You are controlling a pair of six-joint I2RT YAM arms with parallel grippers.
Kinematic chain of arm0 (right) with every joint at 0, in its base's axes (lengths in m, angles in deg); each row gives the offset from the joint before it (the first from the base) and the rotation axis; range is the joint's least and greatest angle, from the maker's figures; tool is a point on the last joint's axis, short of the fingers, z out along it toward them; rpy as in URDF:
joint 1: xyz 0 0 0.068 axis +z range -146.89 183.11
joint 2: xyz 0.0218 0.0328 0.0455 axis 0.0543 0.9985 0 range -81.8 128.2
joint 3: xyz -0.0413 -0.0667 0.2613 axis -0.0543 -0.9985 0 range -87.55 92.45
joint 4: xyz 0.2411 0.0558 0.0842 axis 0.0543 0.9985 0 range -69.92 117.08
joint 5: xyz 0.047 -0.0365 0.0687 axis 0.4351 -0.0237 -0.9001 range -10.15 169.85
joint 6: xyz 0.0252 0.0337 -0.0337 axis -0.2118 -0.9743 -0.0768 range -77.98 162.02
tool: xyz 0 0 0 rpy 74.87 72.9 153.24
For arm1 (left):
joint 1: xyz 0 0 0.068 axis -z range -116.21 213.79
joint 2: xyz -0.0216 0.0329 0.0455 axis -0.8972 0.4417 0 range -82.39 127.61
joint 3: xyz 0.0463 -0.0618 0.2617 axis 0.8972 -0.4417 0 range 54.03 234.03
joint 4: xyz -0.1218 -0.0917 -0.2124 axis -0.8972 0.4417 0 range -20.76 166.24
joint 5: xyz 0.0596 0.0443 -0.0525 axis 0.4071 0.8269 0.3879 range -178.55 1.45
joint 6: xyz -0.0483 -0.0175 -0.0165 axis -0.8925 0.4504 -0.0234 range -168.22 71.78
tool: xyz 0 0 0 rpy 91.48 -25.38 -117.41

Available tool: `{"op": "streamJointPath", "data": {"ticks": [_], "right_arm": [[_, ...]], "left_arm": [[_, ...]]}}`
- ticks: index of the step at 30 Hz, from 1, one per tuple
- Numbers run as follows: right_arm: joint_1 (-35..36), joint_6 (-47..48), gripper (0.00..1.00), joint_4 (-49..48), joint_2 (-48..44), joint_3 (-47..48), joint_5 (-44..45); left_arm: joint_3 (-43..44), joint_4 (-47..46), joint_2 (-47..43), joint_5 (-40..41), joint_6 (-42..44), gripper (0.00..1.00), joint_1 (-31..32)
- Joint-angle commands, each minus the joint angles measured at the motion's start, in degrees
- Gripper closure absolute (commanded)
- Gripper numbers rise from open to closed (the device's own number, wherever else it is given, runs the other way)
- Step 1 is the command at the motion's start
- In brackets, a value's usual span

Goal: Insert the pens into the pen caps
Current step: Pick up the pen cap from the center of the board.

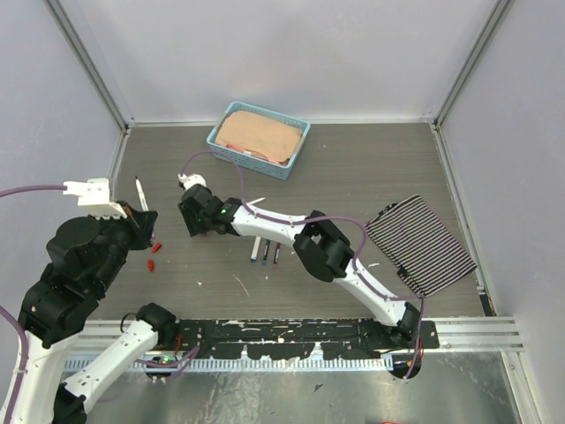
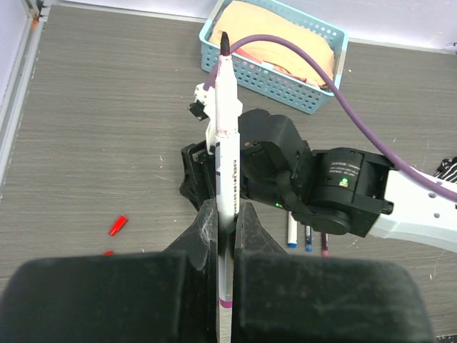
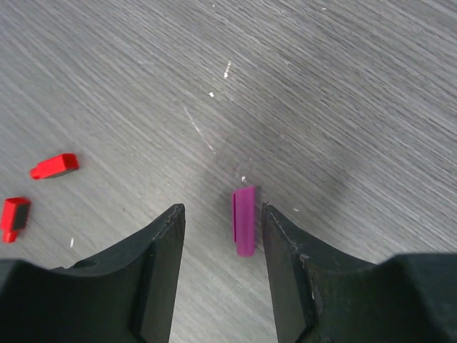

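Observation:
The right gripper grabs the magenta pen cap across its long sides next, leaving its ends free, to insert the white pen.
My left gripper is shut on a white pen, held upright with its dark tip up and a magenta band at its tail. In the top view that pen rises from the left gripper. My right gripper stands open low over the table. A magenta pen cap lies flat between its fingers, nearer the right one. Two red caps lie to the left. Three more pens lie side by side mid-table, with blue, dark blue and maroon ends.
A blue basket with a tan cloth stands at the back. A striped mat lies at the right. The right arm stretches across the table toward the left, close to the left arm.

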Motion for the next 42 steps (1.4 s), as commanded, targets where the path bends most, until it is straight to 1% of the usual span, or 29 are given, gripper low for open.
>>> {"op": "streamJointPath", "data": {"ticks": [1,8,13,18,23,25,28,29,31,34,36,37,39,42], "right_arm": [[0.42,1.71,0.48,2.05,1.98,6.08,3.22],[0.59,3.84,0.51,4.78,4.02,9.27,3.86],[0.86,3.65,0.51,8.76,5.62,10.84,3.86],[1.46,4.88,0.57,10.88,6.87,11.49,3.92],[1.98,6.11,0.6,13.08,9.21,14.48,3.89],[2.16,6.58,0.64,13.97,9.87,15.21,3.87],[2.3,6.81,0.73,15.03,10.02,14.95,6.78],[2.27,6.72,0.78,15.11,9.55,14.48,7.44],[2.36,6.71,0.85,14.49,8.29,12.72,8.64],[2.49,7.22,0.89,13.77,5.8,11.65,9.04],[2.78,7.64,0.89,11.97,2.22,8.21,8.2],[3.08,7.81,0.89,10.62,-0.19,4.51,7.69],[3.96,7.95,0.89,5.13,-8.0,-4.52,7.23],[5.04,6.77,0.89,0.1,-19.01,-17.2,6.66]], "left_arm": [[-0.18,-0.17,0.82,-1.67,0.78,1.0,-0.27],[-1.05,-0.41,1.12,-2.82,0.71,1.0,-0.27],[-1.73,-0.74,2.07,-3.46,0.3,1.0,-0.25],[-2.26,-1.46,2.27,-4.32,-0.26,1.0,-0.25],[-2.4,-1.45,2.24,-4.23,-0.45,1.0,-0.27],[-2.44,-1.44,2.15,-4.15,-0.52,1.0,-0.27],[-2.45,-1.47,2.14,-3.9,-0.69,1.0,-0.27],[-2.44,-1.59,2.19,-3.88,-0.7,1.0,-0.27],[-2.25,-1.49,2.45,-3.92,-0.86,1.0,-0.26],[-1.69,-1.2,2.75,-3.92,-0.97,1.0,-0.27],[-1.44,-1.2,2.69,-3.46,-1.02,1.0,-0.27],[-1.4,-1.28,2.6,-3.18,-1.03,1.0,-0.25],[-1.52,-1.54,2.29,-2.29,-1.01,1.0,-0.27],[-2.08,-2.41,2.07,-1.13,-1.01,1.0,-0.23]]}}
